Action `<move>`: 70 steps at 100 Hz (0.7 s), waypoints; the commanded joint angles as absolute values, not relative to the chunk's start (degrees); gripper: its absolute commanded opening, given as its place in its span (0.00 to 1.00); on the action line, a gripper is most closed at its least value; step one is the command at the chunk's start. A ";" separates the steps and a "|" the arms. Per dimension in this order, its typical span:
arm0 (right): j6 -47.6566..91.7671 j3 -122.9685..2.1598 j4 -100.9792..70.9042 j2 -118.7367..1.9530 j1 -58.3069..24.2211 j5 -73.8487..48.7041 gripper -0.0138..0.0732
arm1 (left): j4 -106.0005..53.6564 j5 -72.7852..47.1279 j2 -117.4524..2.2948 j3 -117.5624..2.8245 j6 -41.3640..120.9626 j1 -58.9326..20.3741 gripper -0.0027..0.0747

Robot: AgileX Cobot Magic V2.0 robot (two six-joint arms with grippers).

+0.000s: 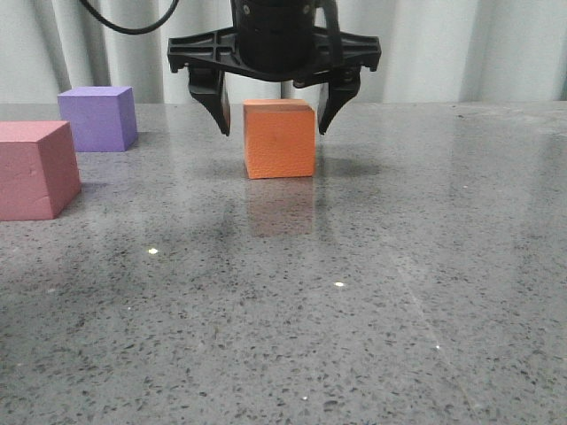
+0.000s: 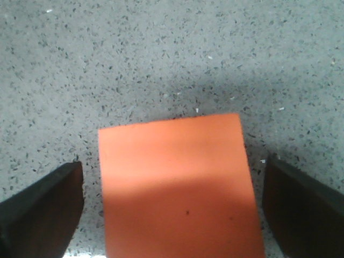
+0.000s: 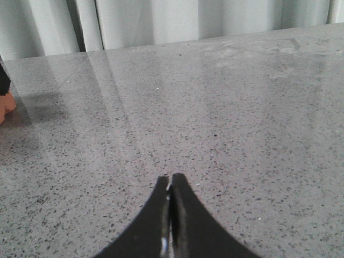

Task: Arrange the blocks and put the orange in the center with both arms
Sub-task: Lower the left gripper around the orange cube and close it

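My left gripper should shut on the orange cube now, since its fingers are down beside the cube's upper sides. Closing now would hold the cube.
The orange cube [image 1: 279, 142] stands on the grey stone tabletop [image 1: 372, 292], about mid-width and toward the back. My left gripper [image 1: 275, 131] is open and straddles it from above, one finger on each side of its top edge. In the left wrist view the orange cube [image 2: 174, 188] lies between the left gripper's [image 2: 172, 164] fingers with a strip of table showing on both sides. The purple cube [image 1: 99, 118] stands at the back left. The pink-red cube [image 1: 34, 170] stands at the left edge, nearer. My right gripper [image 3: 171, 176] is shut and empty over bare table.
A white curtain [image 1: 443, 44] hangs behind the table's far edge. A sliver of the orange cube [image 3: 5, 105] shows at the edge of the right wrist view. The right arm does not show in the front view.
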State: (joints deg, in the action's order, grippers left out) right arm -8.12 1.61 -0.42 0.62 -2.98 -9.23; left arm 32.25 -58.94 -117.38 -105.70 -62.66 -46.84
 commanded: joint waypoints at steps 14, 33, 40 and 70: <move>-7.68 0.80 -0.37 1.84 -2.49 -4.30 0.08 | 34.01 -56.48 -114.34 -107.40 -64.82 -47.01 0.85; -7.68 0.80 -0.37 1.84 -2.49 -4.30 0.08 | 34.01 -55.73 -114.34 -107.40 -64.82 -47.01 0.78; -7.68 0.80 -0.37 1.84 -2.49 -4.30 0.08 | 34.01 -55.73 -114.34 -107.40 -64.82 -47.01 0.69; -7.68 0.80 -0.37 1.84 -2.49 -4.30 0.08 | 34.00 -56.12 -114.34 -107.40 -64.82 -47.01 0.23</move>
State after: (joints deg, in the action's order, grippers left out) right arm -8.12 1.61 -0.42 0.62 -2.98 -9.23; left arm 32.16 -57.24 -117.53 -105.70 -64.23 -46.84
